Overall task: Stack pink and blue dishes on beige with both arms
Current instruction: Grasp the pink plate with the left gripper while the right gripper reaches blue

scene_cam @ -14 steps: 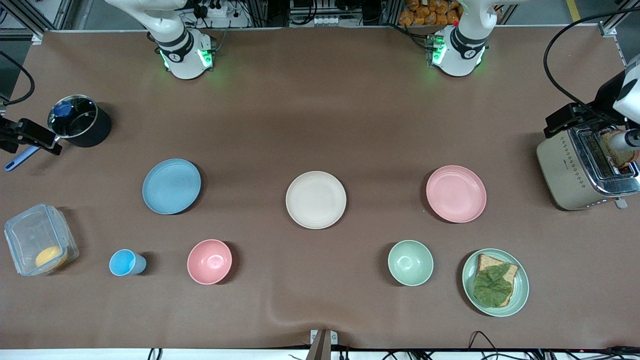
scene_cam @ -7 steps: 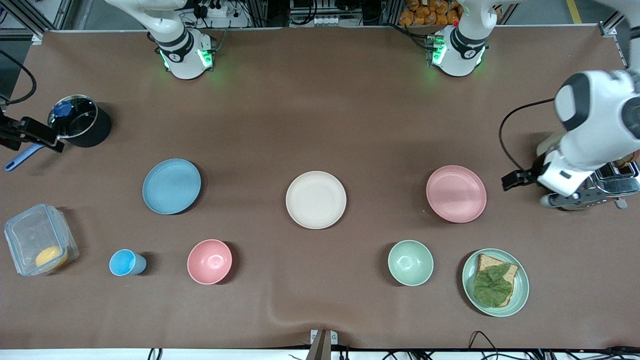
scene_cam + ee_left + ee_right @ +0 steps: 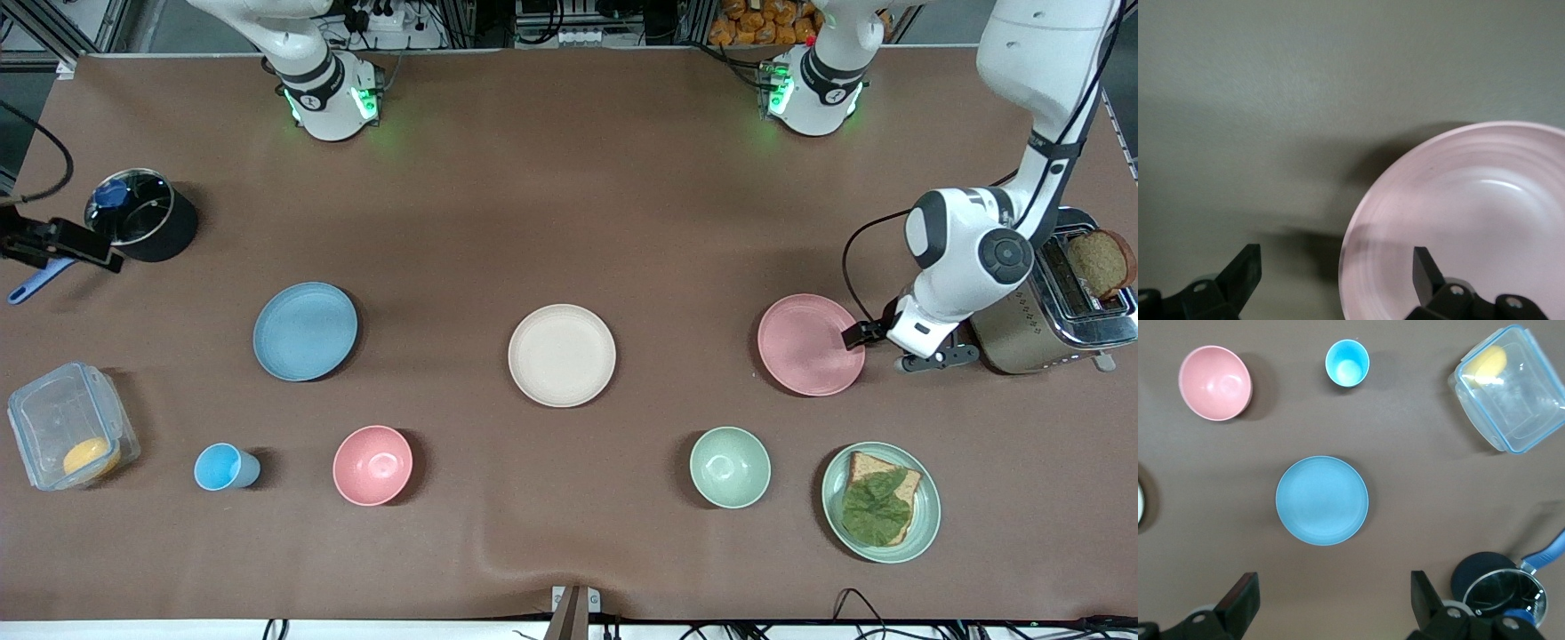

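My left gripper should next take hold of the pink plate by its rim (image 3: pixel 1350 233), so that it can stack the plate on the beige one.
The pale pink plate (image 3: pixel 805 342) lies toward the left arm's end of the table, the cream-beige plate (image 3: pixel 561 355) in the middle, the dusty blue plate (image 3: pixel 305 331) toward the right arm's end. My left gripper (image 3: pixel 867 336) is low at the pink plate's rim on the toaster side. In the left wrist view this gripper (image 3: pixel 1337 270) is open, one finger over the pink plate (image 3: pixel 1471 220) and one over bare table. My right gripper (image 3: pixel 84 253) hangs high beside the pot. It is open and empty (image 3: pixel 1333 597), with the blue plate (image 3: pixel 1322 500) far below.
A toaster (image 3: pixel 1022 311) holding a bread slice stands close to the left arm. Black pot (image 3: pixel 142 213), clear box (image 3: pixel 71 425), light-blue cup (image 3: pixel 225 467) and pink bowl (image 3: pixel 372 465) sit near the blue plate. Green bowl (image 3: pixel 730 467) and green plate with bread (image 3: pixel 880 502) lie nearer the camera than the pink plate.
The left arm has swung away from the toaster and come down to the pink plate's rim, and the bread slice stands in the toaster. The right gripper has barely shifted.
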`<state>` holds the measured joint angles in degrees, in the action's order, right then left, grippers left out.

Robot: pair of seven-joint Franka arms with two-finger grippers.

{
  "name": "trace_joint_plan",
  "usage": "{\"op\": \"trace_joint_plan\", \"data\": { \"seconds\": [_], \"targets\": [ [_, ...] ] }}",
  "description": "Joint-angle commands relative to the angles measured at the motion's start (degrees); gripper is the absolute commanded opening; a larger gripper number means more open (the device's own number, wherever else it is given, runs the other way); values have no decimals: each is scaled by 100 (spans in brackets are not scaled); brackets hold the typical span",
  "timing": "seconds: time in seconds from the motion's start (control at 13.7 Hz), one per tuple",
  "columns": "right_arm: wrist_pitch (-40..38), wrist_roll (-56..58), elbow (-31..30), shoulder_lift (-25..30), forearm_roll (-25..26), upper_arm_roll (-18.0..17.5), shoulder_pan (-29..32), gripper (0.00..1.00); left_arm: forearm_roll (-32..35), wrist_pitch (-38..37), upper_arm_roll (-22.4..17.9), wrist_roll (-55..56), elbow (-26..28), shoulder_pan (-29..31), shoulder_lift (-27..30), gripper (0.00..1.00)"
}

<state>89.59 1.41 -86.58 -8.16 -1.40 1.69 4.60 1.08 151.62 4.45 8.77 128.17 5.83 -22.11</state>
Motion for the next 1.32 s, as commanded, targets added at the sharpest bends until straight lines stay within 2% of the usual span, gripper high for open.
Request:
{"op": "trace_joint_plan", "data": {
  "seconds": [0.0, 0.07, 0.22, 0.29, 0.44, 0.73, 0.95, 1.02, 1.24],
  "targets": [
    [233, 0, 124, -782, 130, -28, 14, 100, 94, 114, 21, -16, 102, 33, 40, 69],
    [443, -1, 107, -1019, 235, -37, 67, 100, 94, 114, 21, -7, 103, 33, 14, 46],
    [611, -1, -42, -1188, 254, -28, 111, 100, 94, 123, 21, -7, 103, 33, -56, 8],
    [829, -1, -252, -1188, 254, -28, 111, 100, 94, 123, 21, 19, 103, 33, -57, 0],
    [1217, -44, -709, -1109, 245, -28, 111, 100, 94, 123, 39, 28, 94, 24, -48, 0],
    [1393, -149, -887, -1249, 236, -28, 120, 100, 85, 105, 100, 10, 85, 6, 311, 0],
    [1805, -168, -1202, -1372, 227, -28, 173, 100, 50, 61, 389, 2, 15, 15, 636, 0],
    [2025, -168, -1395, -1372, 210, -28, 181, 100, 24, 0, 573, 36, -37, -28, 742, 0],
    [2868, -159, -1940, -1381, 201, -37, 260, 100, 15, -728, 1442, 640, -782, -125, 700, 0]
  ]
}}
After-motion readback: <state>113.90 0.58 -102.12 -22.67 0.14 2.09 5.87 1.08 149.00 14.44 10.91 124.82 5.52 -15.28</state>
